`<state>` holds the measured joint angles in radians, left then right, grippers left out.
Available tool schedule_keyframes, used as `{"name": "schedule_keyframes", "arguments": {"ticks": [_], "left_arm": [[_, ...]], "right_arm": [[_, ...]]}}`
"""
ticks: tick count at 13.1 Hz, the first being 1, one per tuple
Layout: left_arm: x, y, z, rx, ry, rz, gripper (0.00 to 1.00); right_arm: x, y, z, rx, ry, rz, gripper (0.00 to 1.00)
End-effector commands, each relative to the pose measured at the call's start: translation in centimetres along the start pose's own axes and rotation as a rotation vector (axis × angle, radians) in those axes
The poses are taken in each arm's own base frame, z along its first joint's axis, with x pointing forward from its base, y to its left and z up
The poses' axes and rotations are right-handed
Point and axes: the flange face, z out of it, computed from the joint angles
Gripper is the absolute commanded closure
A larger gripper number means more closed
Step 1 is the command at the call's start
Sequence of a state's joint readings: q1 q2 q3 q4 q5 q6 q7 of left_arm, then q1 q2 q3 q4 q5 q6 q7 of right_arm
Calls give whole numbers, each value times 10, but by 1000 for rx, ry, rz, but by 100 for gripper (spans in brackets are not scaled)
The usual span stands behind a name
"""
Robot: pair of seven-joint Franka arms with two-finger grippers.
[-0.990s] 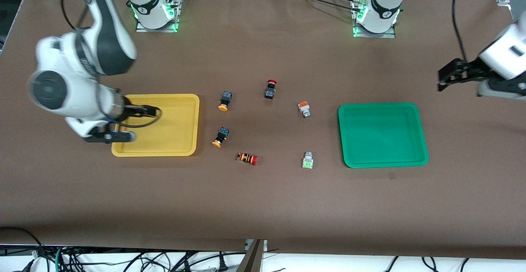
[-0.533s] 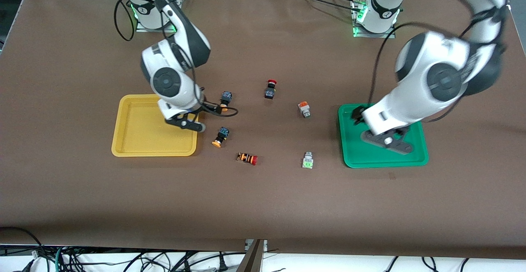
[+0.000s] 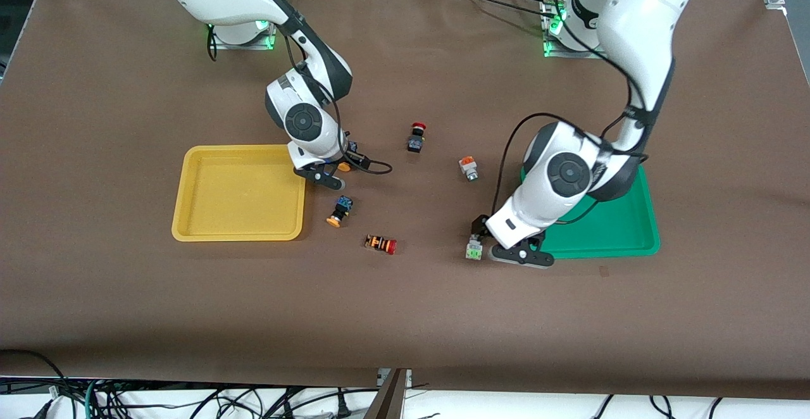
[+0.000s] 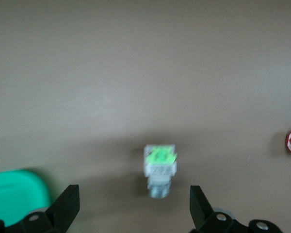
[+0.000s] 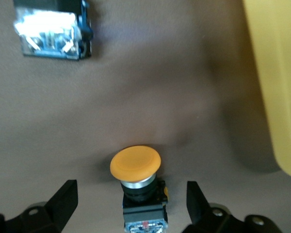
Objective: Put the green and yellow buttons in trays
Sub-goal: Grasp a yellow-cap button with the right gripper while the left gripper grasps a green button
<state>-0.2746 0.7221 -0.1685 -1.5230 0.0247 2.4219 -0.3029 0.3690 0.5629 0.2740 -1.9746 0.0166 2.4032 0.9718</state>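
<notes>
I need to close my right gripper on the button now. My fingers are beside the black button's body, behind its yellow-orange cap, so they would hold the button.
My right gripper is open and low, straddling a black button with a yellow-orange cap beside the yellow tray. The jaws do not touch it in the right wrist view, where the gripper shows. A second yellow-capped black button lies nearer the camera. My left gripper is open beside the white-grey button with a green face, next to the green tray. In the left wrist view the gripper has that button just ahead of its jaws. A silvery orange-capped button lies mid-table.
A black switch with a red mushroom cap lies mid-table, farther from the camera. An orange-and-black striped switch with a red cap lies between the two grippers, nearer the camera. Both trays hold nothing.
Both arms swung in toward mid-table. My right gripper went from the yellow tray to the yellow-capped button. My left gripper went from over the green tray to the white-green button.
</notes>
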Motion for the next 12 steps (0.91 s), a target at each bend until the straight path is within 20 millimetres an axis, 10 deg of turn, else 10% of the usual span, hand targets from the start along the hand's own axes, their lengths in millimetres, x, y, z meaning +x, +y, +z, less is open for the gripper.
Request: {"name": "schedule_keyframes", "arguments": {"ticks": [1, 2, 6, 7, 9, 12], "left_arm": [[1, 10, 39, -24, 63, -20, 0], [-6, 16, 58, -32, 68, -14, 0], [-16, 10, 81, 54, 93, 100, 2], [-15, 6, 81, 55, 88, 81, 19], [-18, 4, 84, 59, 84, 67, 87], [-17, 17, 67, 55, 88, 88, 100]], "right_arm": [[-10, -2, 8, -4, -5, -1, 62], [-10, -3, 9, -6, -7, -1, 93], [0, -2, -22, 22, 24, -30, 100], [14, 7, -44, 11, 23, -59, 100], [62, 51, -82, -59, -19, -151, 100], [132, 134, -95, -111, -24, -260, 100]]}}
